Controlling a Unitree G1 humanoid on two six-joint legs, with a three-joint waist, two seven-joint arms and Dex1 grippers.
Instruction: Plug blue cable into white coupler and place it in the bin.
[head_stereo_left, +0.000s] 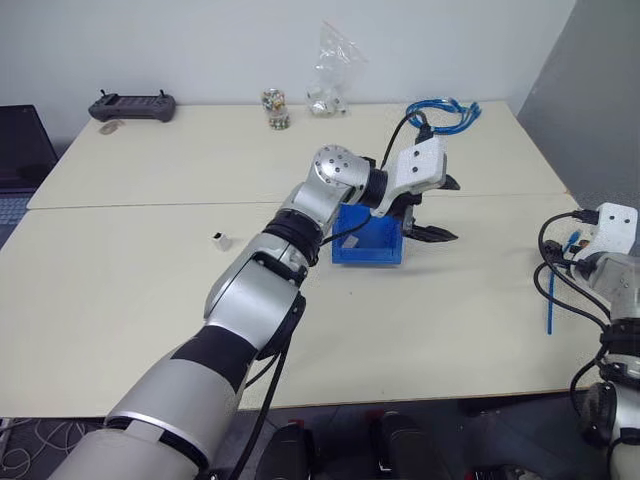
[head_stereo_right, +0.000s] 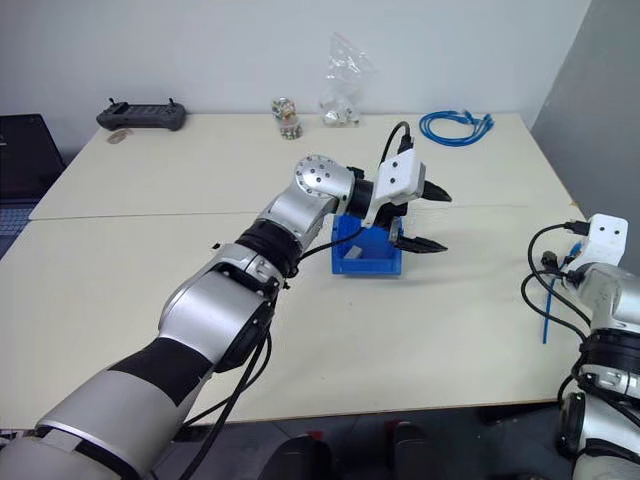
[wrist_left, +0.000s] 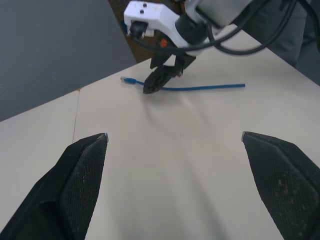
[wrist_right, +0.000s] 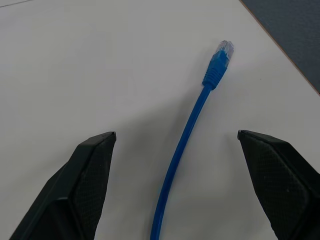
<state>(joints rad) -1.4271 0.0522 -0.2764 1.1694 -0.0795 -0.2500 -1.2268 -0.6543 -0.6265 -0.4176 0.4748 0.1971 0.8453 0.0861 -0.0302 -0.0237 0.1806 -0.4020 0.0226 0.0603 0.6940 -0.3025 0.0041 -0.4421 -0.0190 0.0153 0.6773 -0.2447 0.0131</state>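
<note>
My right gripper grabs the blue cable by its connector end (wrist_right: 216, 67) next. Then I plug the cable into the white coupler.
The blue cable (wrist_right: 192, 117) lies straight on the table near its right edge, with the plug (wrist_right: 219, 60) at its far end. My right gripper (wrist_right: 175, 137) hovers open just over the cable, a finger on each side and nothing held. The blue bin (head_stereo_left: 365, 243) stands at mid-table. My left gripper (head_stereo_left: 445, 210) is open and empty beside the bin's right side, pointing right toward the right gripper (wrist_left: 157, 82). The white coupler (head_stereo_left: 221, 239) sits alone on the table, left of my left arm.
A coiled bundle of blue cables (head_stereo_left: 445, 110) lies at the back right. A black controller (head_stereo_left: 132, 105), a small glass ornament (head_stereo_left: 275, 108) and a clear plastic bag (head_stereo_left: 335, 70) line the back edge. The table edge runs just right of the cable.
</note>
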